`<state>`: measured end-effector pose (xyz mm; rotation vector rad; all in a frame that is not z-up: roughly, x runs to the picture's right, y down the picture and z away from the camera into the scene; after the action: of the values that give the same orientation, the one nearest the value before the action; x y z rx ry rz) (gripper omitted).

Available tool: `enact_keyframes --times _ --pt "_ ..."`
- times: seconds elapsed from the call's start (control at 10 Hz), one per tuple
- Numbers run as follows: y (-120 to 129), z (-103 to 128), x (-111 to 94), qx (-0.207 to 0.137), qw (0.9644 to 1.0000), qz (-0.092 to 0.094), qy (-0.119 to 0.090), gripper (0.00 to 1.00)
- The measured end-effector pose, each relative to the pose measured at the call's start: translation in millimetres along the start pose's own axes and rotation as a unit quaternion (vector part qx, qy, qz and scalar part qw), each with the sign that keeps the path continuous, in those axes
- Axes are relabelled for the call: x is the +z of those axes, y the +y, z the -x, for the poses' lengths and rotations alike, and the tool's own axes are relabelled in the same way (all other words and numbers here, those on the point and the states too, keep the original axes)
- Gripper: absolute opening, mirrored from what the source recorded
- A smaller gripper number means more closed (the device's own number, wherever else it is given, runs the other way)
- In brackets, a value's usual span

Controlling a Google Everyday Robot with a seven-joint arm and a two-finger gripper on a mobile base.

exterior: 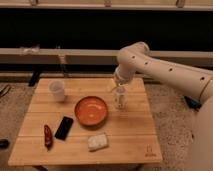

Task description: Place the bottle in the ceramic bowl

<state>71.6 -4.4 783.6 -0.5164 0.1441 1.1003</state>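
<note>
Next, my gripper grabs the bottle by its cap end (119, 92), to place the bottle in the ceramic bowl (91, 110).
The bottle (120, 100), small, slim and whitish, stands upright on the wooden table (130, 132) just right of the ceramic bowl (91, 110). The bowl is round, shallow and orange-red, sits mid-table and holds nothing. My gripper (118, 88) hangs from the white arm directly over the bottle's top, pointing down, open, its fingertips at about cap height. The bottle rests on the table and is not lifted.
A white cup (57, 90) stands at the table's back left. A red pepper-like object (48, 136) and a black phone (64, 127) lie front left. A flat whitish block (98, 142) lies in front of the bowl. A dark wall and ledge run behind.
</note>
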Motion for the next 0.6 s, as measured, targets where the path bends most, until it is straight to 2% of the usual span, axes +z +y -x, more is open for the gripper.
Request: enact_keyframes --times 0.2,0.6 --pt "4 -4 20 -0.001 0.9996 -0.007 0.026 0.80" --pt "-1 -9 48 0.008 0.9977 -0.021 0.064 0.80"
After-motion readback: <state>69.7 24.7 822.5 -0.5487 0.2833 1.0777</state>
